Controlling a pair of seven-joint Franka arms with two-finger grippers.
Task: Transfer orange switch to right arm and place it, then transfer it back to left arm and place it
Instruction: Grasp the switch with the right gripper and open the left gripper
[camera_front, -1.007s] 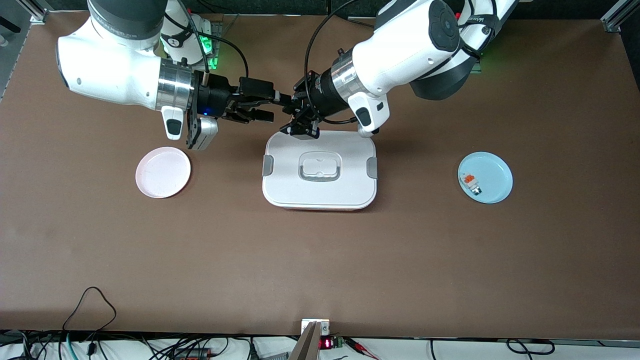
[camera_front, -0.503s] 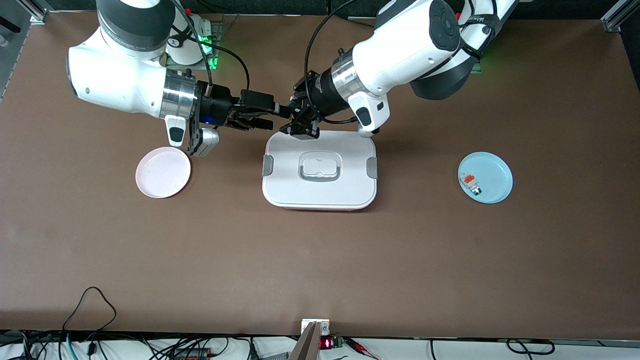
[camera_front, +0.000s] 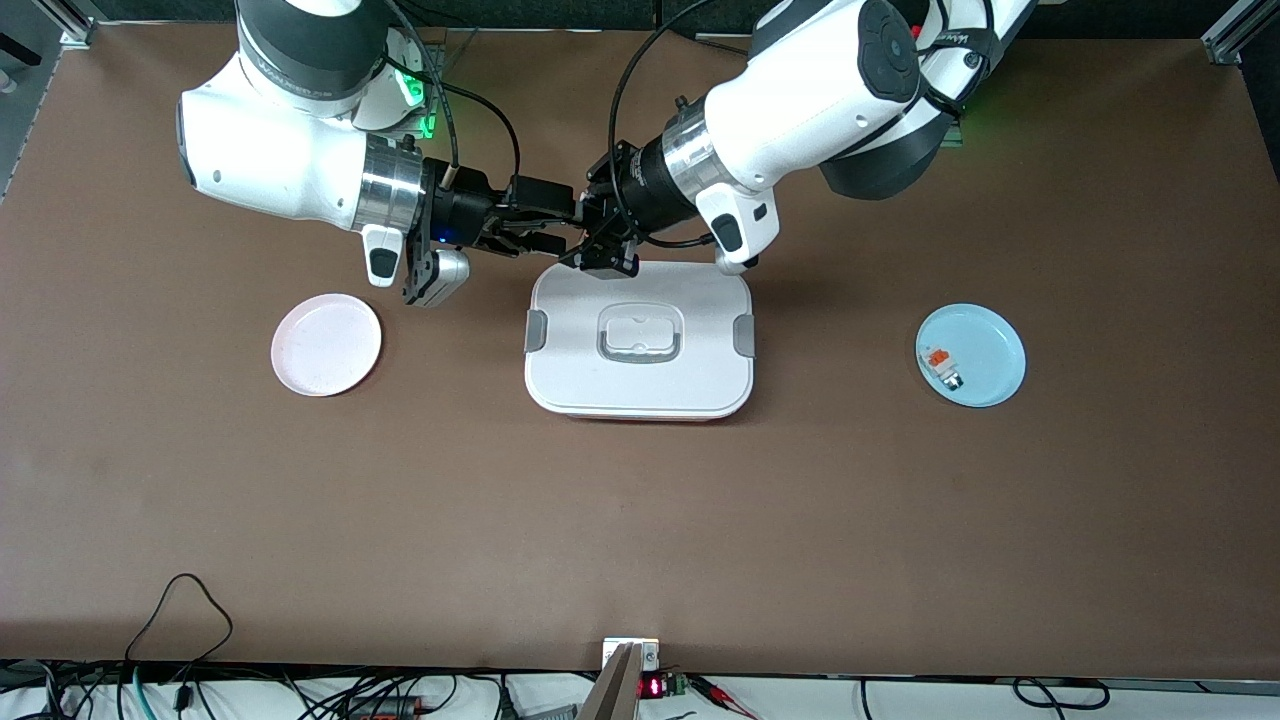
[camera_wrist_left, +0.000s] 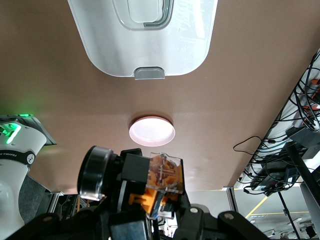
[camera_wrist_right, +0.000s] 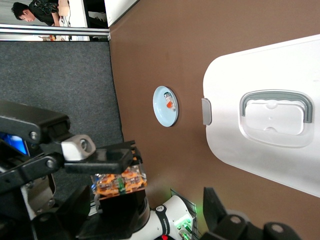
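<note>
The orange switch needs to go onto the pink plate, so next my right gripper should pick it up by its dark round end and take it over.
The orange switch is a black block with orange parts and a dark round end. My left gripper is shut on it, up in the air over the box's rim toward the bases. In the right wrist view the switch hangs between the wide-set fingers of my open right gripper. Seen from the front, the right gripper meets the left gripper tip to tip, and the switch is hidden among the fingers. The white box lies shut just below them.
A pink plate lies toward the right arm's end of the table. A blue plate toward the left arm's end holds a small white-grey piece with an orange top. Cables run along the table's near edge.
My right arm has swung toward the left gripper, bringing its open fingers up around the held switch. The left arm and its grip have stayed still.
</note>
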